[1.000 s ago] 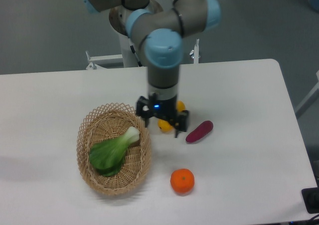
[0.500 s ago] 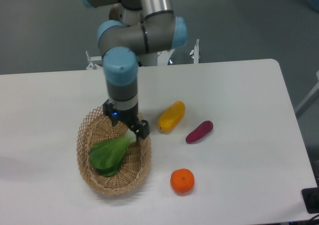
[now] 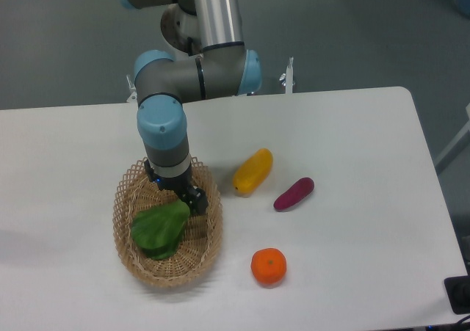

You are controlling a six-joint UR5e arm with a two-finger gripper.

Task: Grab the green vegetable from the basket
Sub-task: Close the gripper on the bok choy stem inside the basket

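Observation:
My gripper will next grab the green vegetable's stem end (image 3: 181,208), so it can pick the vegetable up from the basket.
The green vegetable (image 3: 160,230) lies in the oval wicker basket (image 3: 167,275) at the front left of the table, its dark leaves pointing to the lower left. Its white stem end is hidden under my gripper (image 3: 175,189). The gripper hangs low over the upper right part of the basket, right above the stem end. Its jaws stand apart, one dark fingertip (image 3: 197,202) showing beside the leaves at the basket's right rim. Whether the fingers touch the vegetable I cannot tell.
A yellow oblong vegetable (image 3: 252,172) lies just right of the basket. A purple vegetable (image 3: 294,194) lies further right. An orange fruit (image 3: 268,266) sits in front of them. The arm's base stands behind the table's far edge.
The gripper has swung left from above the yellow vegetable to over the basket and come down onto the green vegetable's stem end, which it now covers.

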